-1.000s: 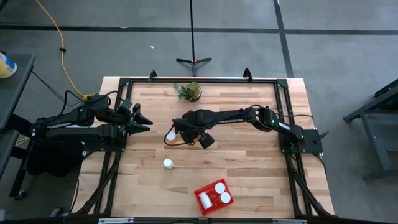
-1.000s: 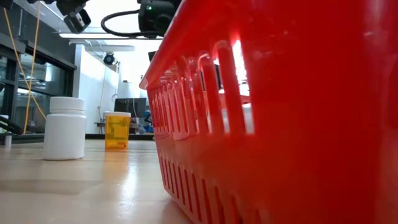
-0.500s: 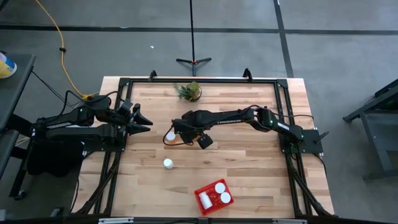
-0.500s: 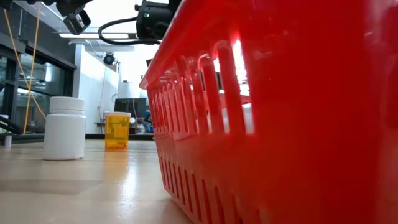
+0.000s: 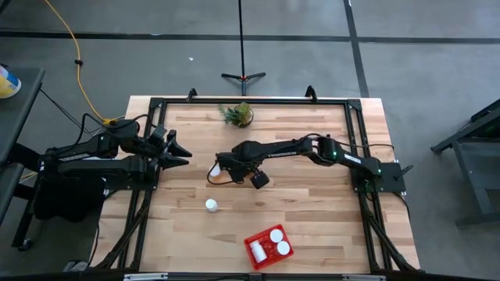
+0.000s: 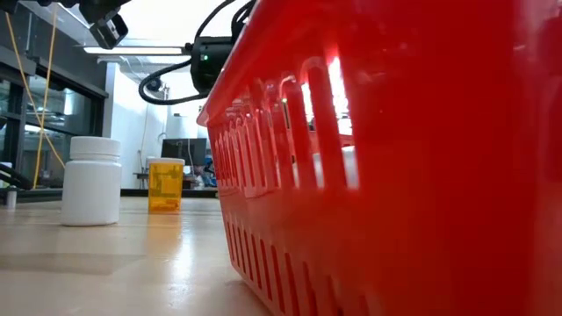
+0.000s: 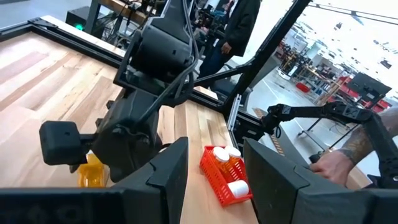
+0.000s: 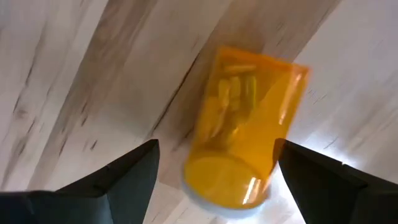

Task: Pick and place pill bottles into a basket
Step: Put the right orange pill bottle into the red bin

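My right gripper's fingers are on both sides of the orange body (image 8: 233,149) near the white cap. It is time to close now, as that would catch the bottle.
An orange pill bottle (image 8: 242,124) stands on the table left of centre; in the high view (image 5: 215,168) its white cap shows beside my right gripper. My right gripper (image 8: 216,149) is open just above it, one finger on either side of the bottle and clear of it, and it also shows in the high view (image 5: 222,165). An all-white bottle (image 5: 211,205) stands nearer the near edge. The red basket (image 5: 262,232) sits near the near edge with three white-capped bottles in it. My left gripper (image 5: 178,151) is open and empty at the table's left.
A small green potted plant (image 5: 238,115) stands at the far edge. In the low view the basket wall (image 6: 395,158) fills the right, with the white bottle (image 6: 90,180) and the orange bottle (image 6: 165,184) at the left. A person's arm (image 7: 348,152) shows beyond the table.
My right gripper has come down and a little toward the table's left, over the orange bottle, and now covers part of its cap in the high view. The bottles and the basket have stayed where they were.
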